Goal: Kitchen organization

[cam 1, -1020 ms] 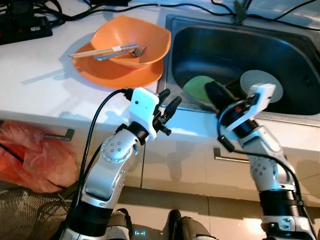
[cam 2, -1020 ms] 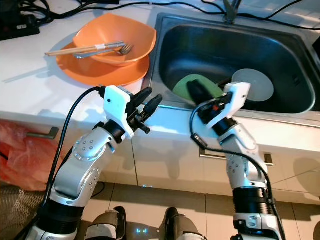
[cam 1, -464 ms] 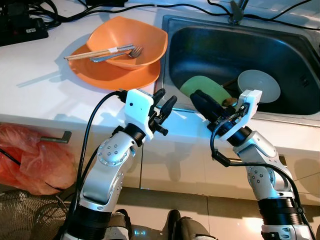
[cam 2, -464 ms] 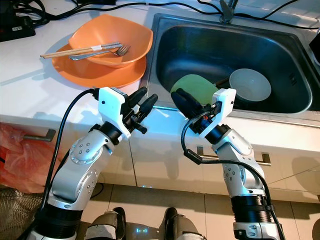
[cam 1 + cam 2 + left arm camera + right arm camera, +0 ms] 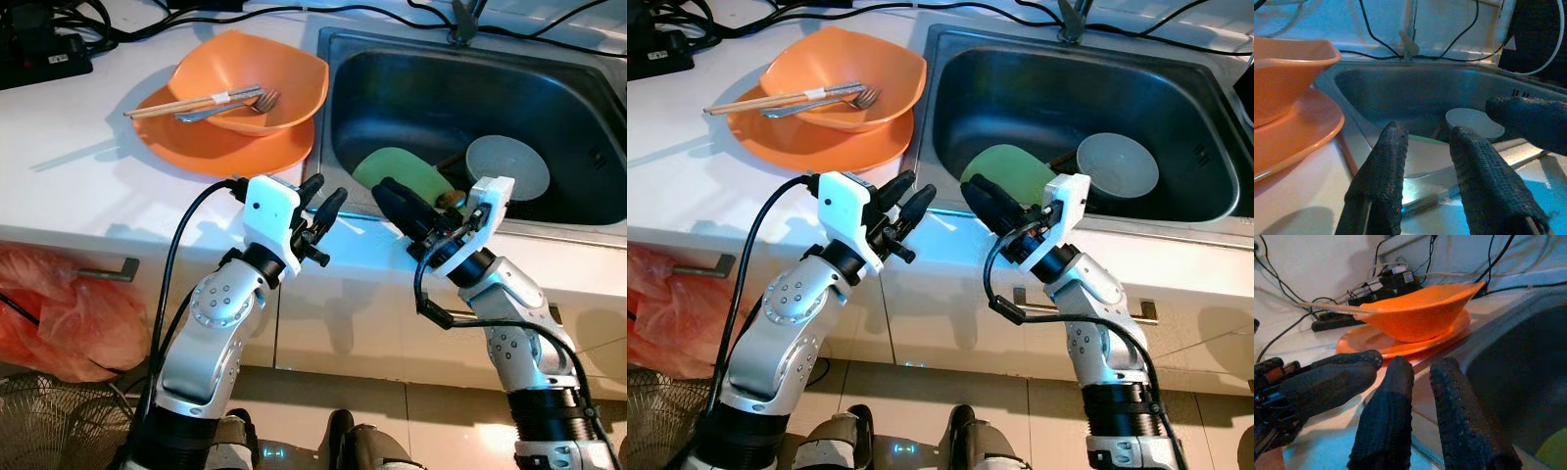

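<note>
My left gripper grabs the metal fork by its slim handle next, since the fork's pointed teeth lie inside the orange bowl.
An orange bowl sits on an orange plate on the white counter, with chopsticks and a fork lying across it. In the steel sink lie a green plate and a white bowl. My left gripper hovers over the counter's front edge beside the sink's corner, open and empty. My right gripper hangs above the sink's front rim near the green plate, pointing toward the left gripper, with a narrow gap between its fingers and nothing in it.
A black power strip and several cables run along the back of the counter. The tap base stands behind the sink. Below the counter are cabinet handles, an orange plastic bag and a wire fan guard.
My right gripper has drawn back from over the sink to its front rim and swung left toward the left gripper. Over the last half second both arms are nearly still.
</note>
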Tool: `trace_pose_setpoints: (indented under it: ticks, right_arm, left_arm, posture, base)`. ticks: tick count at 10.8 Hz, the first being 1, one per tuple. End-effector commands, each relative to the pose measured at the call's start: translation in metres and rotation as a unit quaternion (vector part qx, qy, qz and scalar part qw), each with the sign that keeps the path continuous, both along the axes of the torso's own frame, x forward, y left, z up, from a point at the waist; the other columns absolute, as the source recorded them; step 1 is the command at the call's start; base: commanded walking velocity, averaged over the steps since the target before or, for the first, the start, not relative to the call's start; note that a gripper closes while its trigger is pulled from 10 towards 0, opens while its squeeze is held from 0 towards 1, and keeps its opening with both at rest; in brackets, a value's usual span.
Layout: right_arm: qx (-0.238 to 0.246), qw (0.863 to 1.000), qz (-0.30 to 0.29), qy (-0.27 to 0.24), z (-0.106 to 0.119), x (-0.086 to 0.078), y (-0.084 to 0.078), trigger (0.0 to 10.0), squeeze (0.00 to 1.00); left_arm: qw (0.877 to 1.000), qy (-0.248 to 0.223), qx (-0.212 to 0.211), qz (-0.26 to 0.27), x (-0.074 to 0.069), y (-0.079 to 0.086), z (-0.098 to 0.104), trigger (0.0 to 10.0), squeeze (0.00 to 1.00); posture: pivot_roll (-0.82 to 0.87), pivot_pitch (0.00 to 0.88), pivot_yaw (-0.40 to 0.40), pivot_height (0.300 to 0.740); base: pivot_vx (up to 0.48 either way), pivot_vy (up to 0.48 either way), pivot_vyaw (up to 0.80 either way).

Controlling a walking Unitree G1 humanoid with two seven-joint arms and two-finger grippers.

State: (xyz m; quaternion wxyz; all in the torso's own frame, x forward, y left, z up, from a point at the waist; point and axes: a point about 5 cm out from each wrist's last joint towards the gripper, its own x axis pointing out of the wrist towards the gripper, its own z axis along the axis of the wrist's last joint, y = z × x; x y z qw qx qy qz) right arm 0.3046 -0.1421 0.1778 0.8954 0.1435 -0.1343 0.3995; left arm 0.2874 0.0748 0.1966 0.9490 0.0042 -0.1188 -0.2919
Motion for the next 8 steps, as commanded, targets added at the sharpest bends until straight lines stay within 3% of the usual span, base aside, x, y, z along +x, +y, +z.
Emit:
trace_pose_setpoints:
  ticks: [1,4,5,8]
  right_arm:
    - [0.002,1.0,-0.012,-0.003,-0.006,-0.003,-0.006,10.0,0.0]
    - [0.009,1.0,-0.002,-0.01,-0.006,-0.005,-0.002,10.0,0.0]
    - [0.009,1.0,-0.002,-0.01,-0.006,-0.004,-0.001,10.0,0.0]
    - [0.012,1.0,-0.003,-0.01,-0.008,-0.003,0.0,10.0,0.0]
  left_arm:
    - [0.999,0.041,0.007,0.011,0.001,0.003,-0.016,10.0,0.0]
    - [0.999,0.038,0.005,0.016,0.001,0.005,-0.015,10.0,0.0]
    - [0.999,0.027,-0.014,0.039,0.002,0.009,-0.012,10.0,0.0]
    - [0.981,-0.01,-0.086,0.175,-0.002,0.044,-0.005,10.0,0.0]
  posture:
    - [0.21,0.23,-0.085,0.74]
    - [0.22,0.225,-0.084,0.74]
    - [0.22,0.224,-0.084,0.74]
    - [0.23,0.22,-0.085,0.74]
  base:
    - [0.0,0.0,0.0]
    - [0.0,0.0,0.0]
    - [0.0,0.0,0.0]
    - [0.0,0.0,0.0]
